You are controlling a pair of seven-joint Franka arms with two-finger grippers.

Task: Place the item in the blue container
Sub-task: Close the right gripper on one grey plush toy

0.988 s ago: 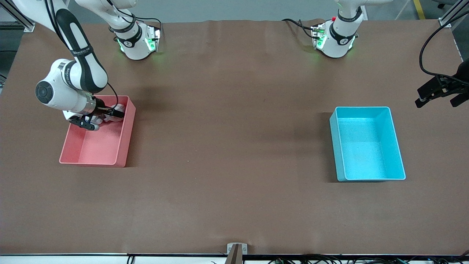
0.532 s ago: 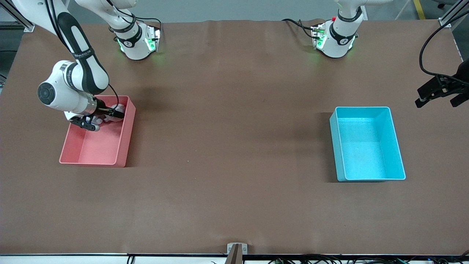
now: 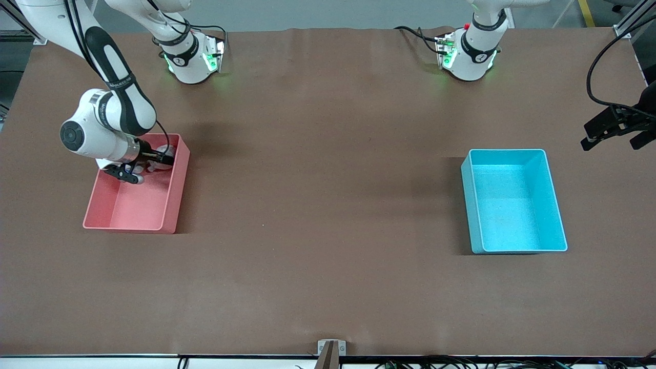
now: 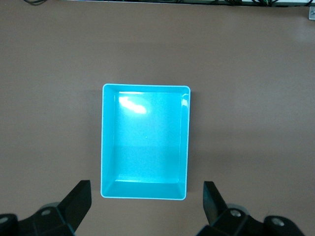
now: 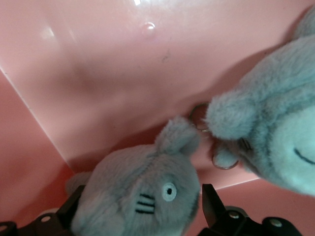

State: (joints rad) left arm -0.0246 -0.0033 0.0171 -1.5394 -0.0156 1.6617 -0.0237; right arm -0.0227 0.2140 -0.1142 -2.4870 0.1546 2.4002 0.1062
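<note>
My right gripper's fingers straddle the grey plush toy (image 5: 140,196) with whisker marks, so it needs to close on the toy.
The blue container (image 3: 512,205) stands empty toward the left arm's end of the table; the left wrist view shows its bare floor (image 4: 145,142) from above. My left gripper (image 3: 612,139) hangs open and empty high over the table beside it, waiting (image 4: 142,209). My right gripper (image 3: 143,165) is down in the pink bin (image 3: 138,205), open, its fingers on either side of a grey plush toy (image 5: 140,196) with a round eye and whisker marks. A second grey plush (image 5: 275,137) lies beside it with a small gap between them, metal rings (image 5: 199,114) near it.
The pink bin (image 5: 98,73) sits toward the right arm's end of the table, its walls close around my right gripper. The brown tabletop (image 3: 328,205) stretches wide between the two bins. Cables run near the left arm's base (image 3: 469,51).
The right arm's wrist and forearm have shifted slightly toward the table's middle while the gripper stayed in the pink bin at the plush. The left arm has not moved.
</note>
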